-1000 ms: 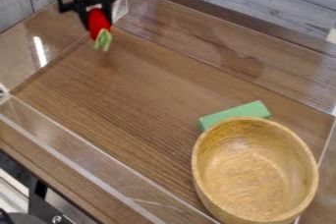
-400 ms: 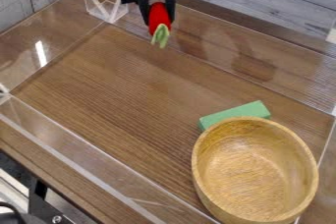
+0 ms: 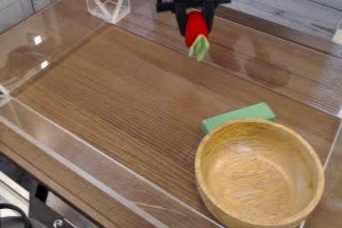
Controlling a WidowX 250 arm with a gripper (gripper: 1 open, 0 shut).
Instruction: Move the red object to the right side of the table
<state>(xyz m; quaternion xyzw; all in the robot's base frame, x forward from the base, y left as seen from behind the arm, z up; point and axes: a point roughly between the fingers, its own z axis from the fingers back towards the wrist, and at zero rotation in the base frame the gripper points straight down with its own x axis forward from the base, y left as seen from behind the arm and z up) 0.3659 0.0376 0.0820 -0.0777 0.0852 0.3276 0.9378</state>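
The green leafy end of the red toy (image 3: 199,47) still hangs above the table, so my gripper should move about 8 cm toward the green block and about 5 cm down first, then let go of the toy.
The red object (image 3: 198,25), a small strawberry-like toy with a light green leafy end pointing down, hangs above the table (image 3: 120,102) near its far edge, a little right of centre. My gripper (image 3: 197,14) points steeply down and is shut on the red object's upper part. The dark fingers (image 3: 186,8) flank the toy; its top is hidden between them.
A round wooden bowl (image 3: 259,178) fills the near right corner, with a flat green sponge (image 3: 238,117) just behind it. Low clear acrylic walls (image 3: 54,137) edge the table. A clear bracket (image 3: 106,4) stands at the far left.
The gripper has carried the red object to the right along the far side of the table, from the far left to right of centre, still shut on it.
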